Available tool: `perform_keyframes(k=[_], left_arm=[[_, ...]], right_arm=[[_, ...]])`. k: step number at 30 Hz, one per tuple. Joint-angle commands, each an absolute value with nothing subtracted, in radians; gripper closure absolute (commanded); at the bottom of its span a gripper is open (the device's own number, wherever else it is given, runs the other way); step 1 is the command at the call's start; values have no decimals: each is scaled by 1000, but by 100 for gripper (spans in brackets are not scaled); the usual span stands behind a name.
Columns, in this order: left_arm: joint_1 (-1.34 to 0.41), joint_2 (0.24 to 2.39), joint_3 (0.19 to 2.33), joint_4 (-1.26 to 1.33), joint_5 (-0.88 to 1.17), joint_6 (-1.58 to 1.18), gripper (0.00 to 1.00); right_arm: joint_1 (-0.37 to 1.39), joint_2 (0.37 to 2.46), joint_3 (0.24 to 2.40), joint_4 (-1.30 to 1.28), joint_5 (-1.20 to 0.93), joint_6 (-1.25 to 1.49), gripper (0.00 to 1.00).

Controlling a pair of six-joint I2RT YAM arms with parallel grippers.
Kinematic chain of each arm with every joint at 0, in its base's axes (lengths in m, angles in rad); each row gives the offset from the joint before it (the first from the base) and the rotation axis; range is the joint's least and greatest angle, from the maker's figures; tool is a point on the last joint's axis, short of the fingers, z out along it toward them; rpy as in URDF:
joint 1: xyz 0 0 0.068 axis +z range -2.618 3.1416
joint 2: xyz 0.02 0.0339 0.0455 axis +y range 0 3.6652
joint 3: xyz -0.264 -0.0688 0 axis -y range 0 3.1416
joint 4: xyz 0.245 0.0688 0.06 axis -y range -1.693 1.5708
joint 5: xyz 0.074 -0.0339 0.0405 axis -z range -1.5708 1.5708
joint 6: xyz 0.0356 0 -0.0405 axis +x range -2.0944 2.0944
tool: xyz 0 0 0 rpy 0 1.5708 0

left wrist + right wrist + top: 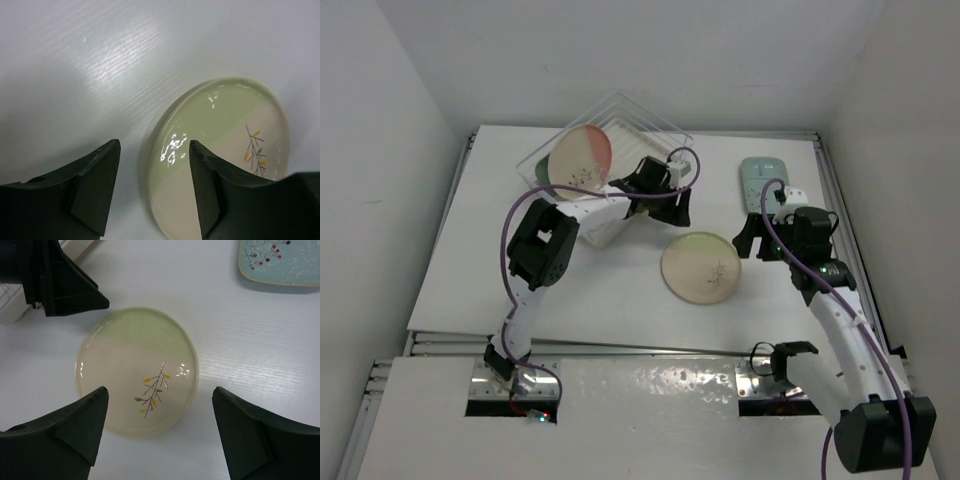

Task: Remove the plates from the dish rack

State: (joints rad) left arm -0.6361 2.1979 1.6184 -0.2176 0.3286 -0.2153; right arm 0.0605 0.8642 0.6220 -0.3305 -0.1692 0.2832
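Note:
My left gripper grabs the cream-and-pink plate by its cream rim [552,163] next, since that plate is still in the rack [645,125] and needs to be taken out.
The round yellow plate [700,267] lies flat on the table, with its sprig mark up; it also shows in the left wrist view [220,150] and the right wrist view [137,370]. The cream-and-pink plate [580,160] stands tilted in the clear dish rack [645,125] at the back. A mint-green plate [765,180] lies on the table at the right, its edge in the right wrist view [280,262]. My left gripper [677,212] is open and empty, its jaws up above the table, just behind the yellow plate [155,190]. My right gripper [758,243] is open and empty just right of that plate [157,435].
The left arm reaches across the front of the rack. Its gripper shows dark at the top left of the right wrist view [65,285]. White walls close the table at the back and both sides.

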Motion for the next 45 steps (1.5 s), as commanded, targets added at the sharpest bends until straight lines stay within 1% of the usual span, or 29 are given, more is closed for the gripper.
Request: perform_keyframes(k=[1,4,6,7,8,10,11,13,14,15,16,18,19,22,27,32,34,38,41,42,44,45], left_arm=[[-652,2155,1768,-299,334,-137,45],[-652,2131,1873,-383,328,-68,45],[-650,2112,1998,-443,289,4,45],[-644,2105,2043,-507,260,47,44],[-638,2094,2119,-540,186,75,44],[-608,2047,2160,-592,93,162,41],[-595,2022,2146,-595,-8,188,36],[-548,1953,2093,-583,-116,256,31],[-522,1933,2079,-583,-111,273,26],[-453,1898,2066,-592,-80,268,24],[-415,1884,2047,-600,-8,258,23],[-336,1864,2033,-623,29,262,23],[-325,1859,2022,-626,23,282,23],[-299,1845,1965,-606,-63,316,22],[-206,1901,1999,-563,-63,270,20],[-201,1951,1985,-568,-18,319,19],[-198,1959,1941,-542,-66,310,19],[-187,1979,1879,-460,-100,334,20],[-187,1997,1875,-454,-86,325,25],[-187,1999,1873,-457,-78,319,31],[-186,1996,1868,-468,-55,307,38],[-186,1991,1855,-469,-26,304,47]], right_arm=[[57,887,696,-307,-195,290,16],[58,919,732,-290,-215,304,15],[57,939,756,-282,-221,314,15],[57,951,765,-275,-222,318,15],[57,972,781,-269,-224,318,15],[57,995,795,-262,-216,316,16],[57,1015,802,-258,-216,314,16],[57,1032,802,-236,-230,316,16],[57,1051,804,-229,-238,318,16],[57,1058,805,-224,-245,318,16],[57,1065,807,-216,-259,319,17],[57,1086,815,-212,-270,321,17],[57,1091,816,-207,-275,319,17],[57,1109,816,-192,-290,318,17],[57,1131,825,-195,-319,324,17],[57,1138,821,-212,-327,324,18],[57,1138,819,-221,-321,328,18],[55,1135,816,-227,-327,334,18],[57,1135,819,-238,-328,331,18],[55,1135,824,-242,-327,331,18],[57,1134,825,-250,-325,330,18],[55,1132,825,-252,-325,330,18]])
